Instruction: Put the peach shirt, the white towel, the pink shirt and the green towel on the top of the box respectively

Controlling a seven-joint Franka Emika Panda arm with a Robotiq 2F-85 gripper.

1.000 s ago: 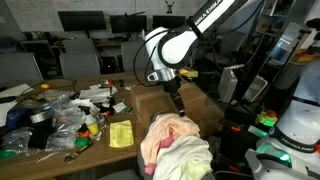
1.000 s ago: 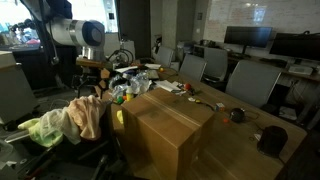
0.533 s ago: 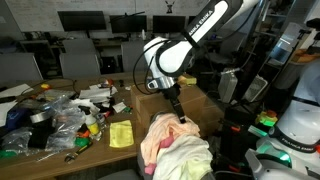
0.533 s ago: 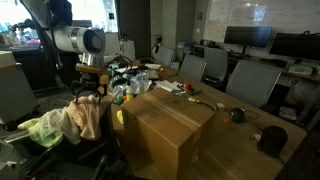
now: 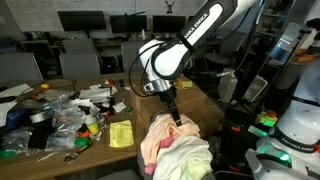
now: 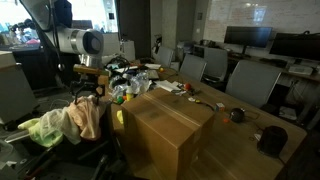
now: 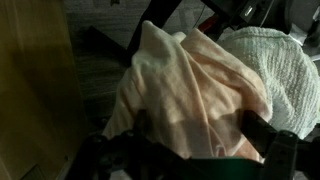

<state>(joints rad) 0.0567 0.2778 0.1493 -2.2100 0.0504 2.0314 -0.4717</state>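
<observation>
My fingers are down in the cloth beside the peach shirt's fold and closing now would catch the fold, so my gripper closes on it next.
The peach shirt [image 7: 190,85] lies on top of a pile of cloth on a chair, beside the white towel [image 7: 278,60]. The pile shows in both exterior views, with the peach shirt [image 5: 166,128] [image 6: 90,115] uppermost, the white towel [image 5: 188,155] lower and the green towel [image 6: 40,127] at the side. The pink shirt shows under the peach shirt. My gripper [image 7: 200,135] is open, its fingers either side of a fold of the peach shirt. It hangs right at the pile [image 5: 178,121] [image 6: 88,93]. The cardboard box [image 5: 150,105] [image 6: 165,125] stands beside the pile.
A cluttered table [image 5: 100,140] holds plastic bags, bottles and a yellow cloth [image 5: 121,134]. Office chairs [image 6: 250,80] and monitors [image 5: 80,20] stand behind. Dark cups [image 6: 272,138] sit on the table past the box.
The arm has come down and moved slightly toward the pile, so my gripper now reaches the peach shirt. The cloths have not moved.
</observation>
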